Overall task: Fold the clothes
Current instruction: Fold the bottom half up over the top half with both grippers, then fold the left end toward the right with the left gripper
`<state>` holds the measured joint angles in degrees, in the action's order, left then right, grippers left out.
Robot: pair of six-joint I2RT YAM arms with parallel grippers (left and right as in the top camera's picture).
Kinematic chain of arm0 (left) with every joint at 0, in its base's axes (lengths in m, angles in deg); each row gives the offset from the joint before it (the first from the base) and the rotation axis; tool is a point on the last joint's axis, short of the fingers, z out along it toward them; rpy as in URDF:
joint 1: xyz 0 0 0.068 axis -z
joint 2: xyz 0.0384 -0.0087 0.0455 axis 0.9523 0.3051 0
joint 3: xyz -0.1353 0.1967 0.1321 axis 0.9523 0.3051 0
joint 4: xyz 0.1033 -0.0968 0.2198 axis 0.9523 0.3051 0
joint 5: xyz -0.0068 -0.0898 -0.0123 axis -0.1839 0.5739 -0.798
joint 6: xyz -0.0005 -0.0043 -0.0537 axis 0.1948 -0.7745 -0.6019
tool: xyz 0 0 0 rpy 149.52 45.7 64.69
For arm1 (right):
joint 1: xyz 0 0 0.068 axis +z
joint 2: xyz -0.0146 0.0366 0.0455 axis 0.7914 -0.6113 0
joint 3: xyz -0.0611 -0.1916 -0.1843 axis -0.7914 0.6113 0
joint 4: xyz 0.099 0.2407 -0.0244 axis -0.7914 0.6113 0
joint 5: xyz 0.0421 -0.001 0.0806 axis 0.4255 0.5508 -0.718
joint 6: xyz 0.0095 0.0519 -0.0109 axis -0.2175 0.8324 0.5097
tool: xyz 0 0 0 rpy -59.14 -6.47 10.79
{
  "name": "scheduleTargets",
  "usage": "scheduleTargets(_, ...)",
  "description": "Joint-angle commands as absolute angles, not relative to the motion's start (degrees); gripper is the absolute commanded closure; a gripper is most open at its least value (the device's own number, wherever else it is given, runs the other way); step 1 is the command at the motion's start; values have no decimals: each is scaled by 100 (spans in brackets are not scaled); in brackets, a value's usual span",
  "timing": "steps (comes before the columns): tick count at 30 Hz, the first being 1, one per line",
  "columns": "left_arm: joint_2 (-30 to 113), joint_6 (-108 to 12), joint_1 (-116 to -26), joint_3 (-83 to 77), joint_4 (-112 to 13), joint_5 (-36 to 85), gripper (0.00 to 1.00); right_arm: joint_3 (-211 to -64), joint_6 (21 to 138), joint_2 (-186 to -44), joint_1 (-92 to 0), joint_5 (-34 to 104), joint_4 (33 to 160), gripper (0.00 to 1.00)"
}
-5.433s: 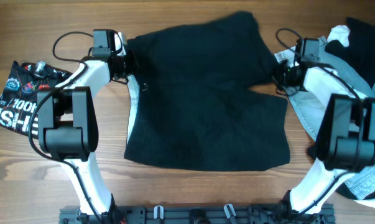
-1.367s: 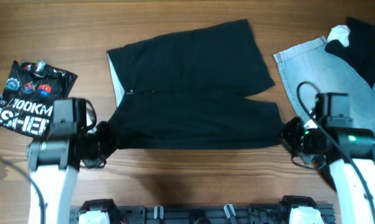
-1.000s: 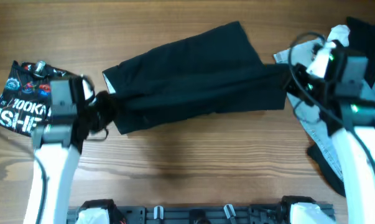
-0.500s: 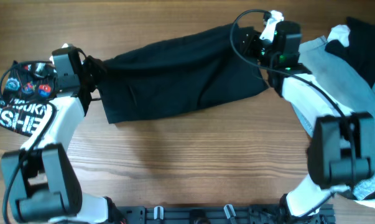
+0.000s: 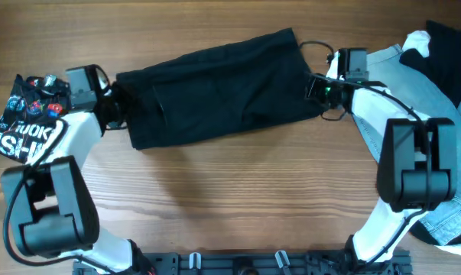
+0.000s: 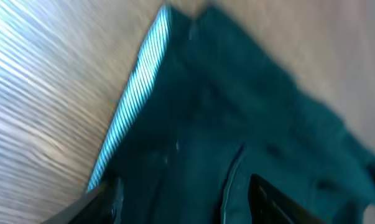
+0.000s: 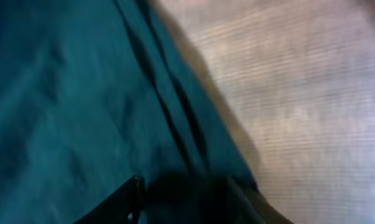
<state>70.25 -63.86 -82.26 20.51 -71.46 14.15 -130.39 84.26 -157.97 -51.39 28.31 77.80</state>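
My left gripper grabs the large black garment at its end (image 6: 168,149) beside the pale edge trim (image 6: 136,92) next, to fold that end over the garment.
The large black garment (image 5: 215,92) lies folded into a long band across the far middle of the wooden table. My left gripper (image 5: 117,113) is at its left end. In the left wrist view its fingers (image 6: 187,199) are partly open over the dark cloth (image 6: 237,124), beside the pale edge trim (image 6: 131,106). My right gripper (image 5: 314,90) is at the band's right end. In the right wrist view its fingers (image 7: 190,199) are apart over the cloth's edge (image 7: 63,93), next to bare wood. Light-blue denim (image 5: 452,107) lies at the far right.
A black printed garment (image 5: 24,130) lies at the left edge, under my left arm. Another black and white garment (image 5: 444,46) sits on the denim at the top right. Bare wood (image 5: 230,198) fills the near half of the table.
Both grippers lifted the garment's near edge and carried it over to the far side, folding it into a band. Now both sit at its ends with fingers apart.
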Motion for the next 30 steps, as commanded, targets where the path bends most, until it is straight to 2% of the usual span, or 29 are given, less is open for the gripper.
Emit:
scheduleTargets(1,7250,-6001,-8012,2058,-6805,1308,31,-12953,7873,-16057,-5112,3356,8696,58)
scheduleTargets(3,7254,-5997,-8012,2058,-6554,1308,28,-12951,8332,-16057,-5117,4584,9635,72)
scheduleTargets(5,7252,-5804,-8040,2058,-6427,1284,27,-12951,9432,-16055,-5121,5966,10615,74)
scheduleTargets(8,7252,-5721,-8038,2058,-6346,1291,26,-12953,9556,-16031,-5121,6182,10741,74)
scheduleTargets(9,7252,-5719,-8038,2058,-6320,1319,23,-12956,9558,-15972,-5121,6167,10741,75)
scheduleTargets(10,7202,-5551,-8055,2049,-6326,1441,14,-12956,9556,-15703,-5121,6158,10746,74)
scheduleTargets(11,7132,-5374,-8099,2019,-6329,1511,11,-12967,9558,-15504,-5121,6151,10741,72)
scheduleTargets(12,7064,-5291,-8132,1997,-6331,1535,10,-12995,9554,-15327,-5121,6127,10739,70)
scheduleTargets(14,6959,-5197,-8195,1966,-6375,1533,5,-13076,9462,-14884,-5121,5966,10661,55)
scheduleTargets(16,6998,-5022,-8200,1966,-6423,1546,0,-13089,8940,-14405,-5121,5295,10381,51)
scheduleTargets(18,7099,-4792,-8132,1966,-6528,1865,1,-13089,8806,-14049,-5114,4615,10164,47)
scheduleTargets(21,7344,-4672,-7933,1966,-6737,2139,10,-13089,8686,-13904,-5077,3723,9937,47)
scheduleTargets(23,7637,-4674,-7730,1966,-6779,2259,24,-13089,8446,-13904,-4911,3286,9882,47)
scheduleTargets(25,7883,-4674,-7564,1966,-6781,2366,26,-13089,8326,-13907,-4728,3233,9832,47)
scheduleTargets(26,8043,-4674,-7456,1966,-6772,2366,34,-13089,8216,-13907,-4572,3203,9788,48)
scheduleTargets(27,8155,-4672,-7380,1966,-6759,2364,46,-13089,8140,-13909,-4459,3133,9760,48)
scheduleTargets(29,8244,-4672,-7330,1966,-6740,2362,79,-13089,7956,-13937,-4148,2934,9732,50)
scheduleTargets(30,8227,-4674,-7354,1962,-6737,2362,94,-13087,7932,-13992,-3939,2886,9734,54)
